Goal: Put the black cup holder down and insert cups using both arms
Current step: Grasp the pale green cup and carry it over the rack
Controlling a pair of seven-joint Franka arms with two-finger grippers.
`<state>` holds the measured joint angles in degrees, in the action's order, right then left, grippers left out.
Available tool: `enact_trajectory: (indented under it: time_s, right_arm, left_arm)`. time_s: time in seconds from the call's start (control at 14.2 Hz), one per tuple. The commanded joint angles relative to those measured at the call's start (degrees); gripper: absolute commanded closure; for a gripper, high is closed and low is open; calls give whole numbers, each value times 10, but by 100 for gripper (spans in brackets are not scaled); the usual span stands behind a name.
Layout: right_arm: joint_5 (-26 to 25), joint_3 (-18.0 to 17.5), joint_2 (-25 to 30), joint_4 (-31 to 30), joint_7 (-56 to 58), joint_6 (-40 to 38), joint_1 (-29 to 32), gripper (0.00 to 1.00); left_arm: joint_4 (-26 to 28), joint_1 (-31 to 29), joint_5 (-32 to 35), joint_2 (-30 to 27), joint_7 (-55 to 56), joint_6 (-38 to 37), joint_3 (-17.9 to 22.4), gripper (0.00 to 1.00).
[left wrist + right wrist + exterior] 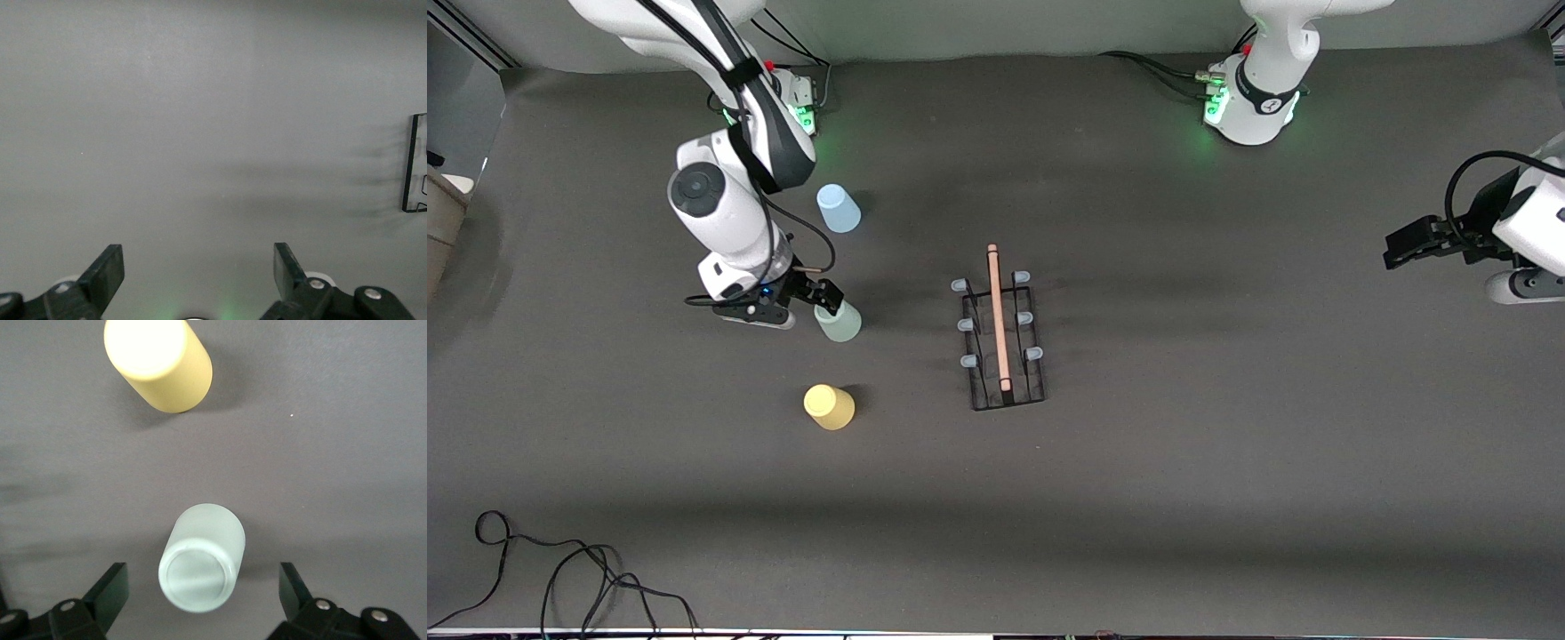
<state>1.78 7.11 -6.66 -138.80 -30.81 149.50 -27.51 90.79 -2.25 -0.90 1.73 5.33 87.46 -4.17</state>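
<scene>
I am not ready to close yet: my right gripper's fingers are above the grey-green cup's closed end (832, 320) and would miss if I closed now. I should lower my right gripper first, then close it on the cup.
The black cup holder (1003, 342) stands mid-table with its wooden rod on top; one corner of it (417, 167) shows in the left wrist view. Three cups stand closed end up toward the right arm's end: light blue (838, 208), grey-green (840, 322), and yellow (830, 406) nearest the front camera. My right gripper (818, 298) is open just over the grey-green cup (202, 558). The cup sits between its fingers (110, 590) and touches neither. The yellow cup (160, 363) lies a little way off. My left gripper (1405, 244) (199, 267) waits open and empty over bare table at the left arm's end.
Both arm bases (1249, 98) (800, 98) glow green along the table's back edge. Loose black cables (560, 578) lie at the front corner on the right arm's end. Grey mat stretches between the holder and the left gripper.
</scene>
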Motion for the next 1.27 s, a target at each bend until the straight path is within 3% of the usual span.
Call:
enact_trajectory:
  time_s: [0.0,0.35,0.42,0.56,0.63,0.77,0.84,0.98,1.2]
  right_arm:
    - [-2,4,-41,-6,-14,58,-14,0]
    - [-2,3,-72,-6,-15,88,-18,0]
    - [-2,3,-72,-5,-15,85,-18,8]
    - [-2,2,-70,-5,-15,79,-18,36]
    - [-2,2,-67,-5,-15,73,-18,52]
    - [1,2,-49,-3,-15,51,-18,93]
    - [2,2,-31,-2,-15,36,-18,100]
    - [10,3,7,8,-14,-21,-17,100]
    - [61,3,46,88,-15,-168,-17,100]
  left_arm:
    - [-32,-7,-7,8,-6,-32,-7,0]
    - [-30,-7,1,7,-5,-29,-8,0]
    - [-30,-7,1,7,-6,-29,-7,0]
    - [-30,-7,1,7,-8,-27,-7,0]
    - [-30,-7,2,8,-8,-24,-7,0]
    - [-28,-7,2,9,-10,-19,-7,0]
    - [-27,-6,2,9,-9,-19,-7,0]
    - [-27,-6,2,9,-9,-18,-7,0]
    - [-27,-3,2,12,-4,-18,-7,0]
